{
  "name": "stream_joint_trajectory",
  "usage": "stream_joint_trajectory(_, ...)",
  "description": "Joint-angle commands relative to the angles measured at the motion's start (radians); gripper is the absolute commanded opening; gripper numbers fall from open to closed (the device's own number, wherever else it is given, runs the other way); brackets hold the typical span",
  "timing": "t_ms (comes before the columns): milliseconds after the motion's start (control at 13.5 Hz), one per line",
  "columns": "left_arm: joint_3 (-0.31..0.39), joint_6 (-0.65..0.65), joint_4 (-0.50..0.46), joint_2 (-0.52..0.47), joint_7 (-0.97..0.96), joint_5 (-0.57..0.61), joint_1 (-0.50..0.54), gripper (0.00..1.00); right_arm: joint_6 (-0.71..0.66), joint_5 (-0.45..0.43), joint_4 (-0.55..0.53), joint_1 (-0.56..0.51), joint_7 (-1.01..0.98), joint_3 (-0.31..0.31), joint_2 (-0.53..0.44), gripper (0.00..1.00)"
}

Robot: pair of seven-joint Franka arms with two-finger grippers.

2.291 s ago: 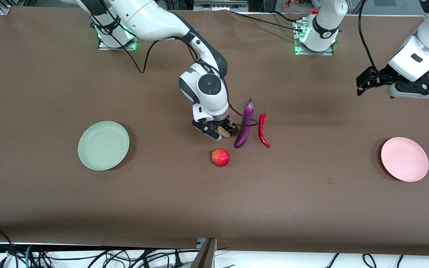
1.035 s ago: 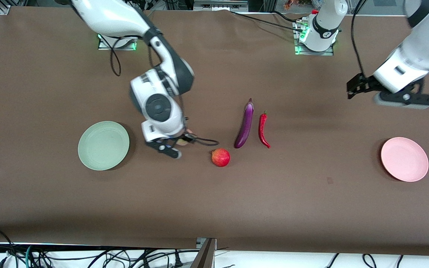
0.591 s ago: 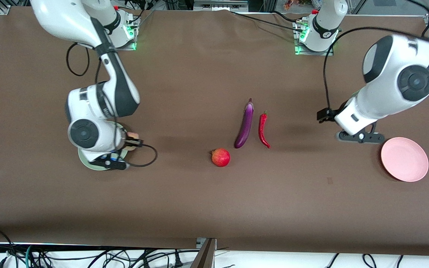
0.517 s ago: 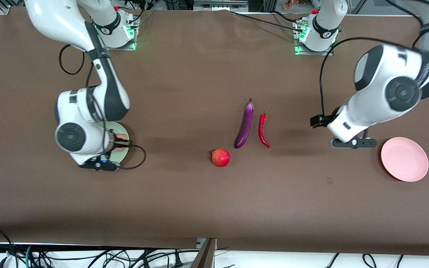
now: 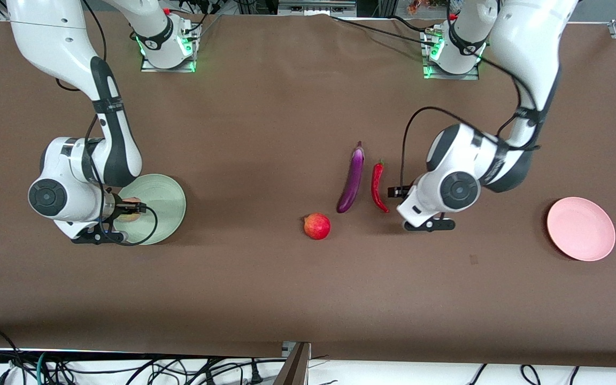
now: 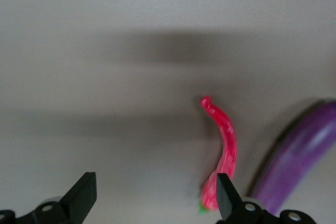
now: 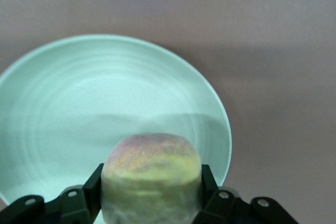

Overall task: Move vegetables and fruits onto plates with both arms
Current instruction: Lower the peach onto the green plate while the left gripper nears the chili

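The red chili should go to the pink plate (image 5: 580, 229), so the left gripper should next grab the red chili (image 5: 378, 172) around its middle.
My right gripper (image 5: 124, 210) is shut on the pale yellow-green fruit (image 7: 151, 174) and holds it over the pale green plate (image 5: 164, 199), above the plate's edge toward the right arm's end. In the right wrist view the green plate (image 7: 79, 103) fills the space under the fruit. My left gripper (image 6: 155, 187) is open and empty, low over the table beside the red chili (image 6: 224, 140), with one finger close to its stem end. The purple eggplant (image 5: 353, 181) lies beside the chili (image 5: 376, 187). The red fruit (image 5: 317, 225) sits nearer the camera than the eggplant. The pink plate (image 5: 580, 229) holds nothing.
Both arm bases (image 5: 449, 48) stand along the table edge farthest from the camera. Loose cables (image 5: 126, 369) hang past the near edge. Bare brown tabletop (image 5: 265, 160) stretches between the green plate and the vegetables.
My right arm carried the yellow-green fruit from beside the eggplant to over the green plate. My left arm swung from above the pink plate's end down beside the chili.
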Motion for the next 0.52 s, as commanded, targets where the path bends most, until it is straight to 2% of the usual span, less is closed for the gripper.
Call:
stream_joint_trajectory(0,0.008,0.044,0.032,0.054,-0.11,-0.025,-0.037,1.0,0.051,0.046,-0.082,0.003,-0.021,0.007,-0.044,0.52)
stream_joint_trajectory(296,0.007,0.113,0.006,0.088,-0.193,-0.027,-0.08,1.0,0.135,0.059,-0.144,0.003,-0.021,0.007,-0.045,0.94)
stream_joint_trajectory(443,0.007,0.188,-0.048,0.088,-0.212,-0.027,-0.093,1.0,0.122,0.059,-0.125,0.003,-0.009,0.009,-0.053,0.99)
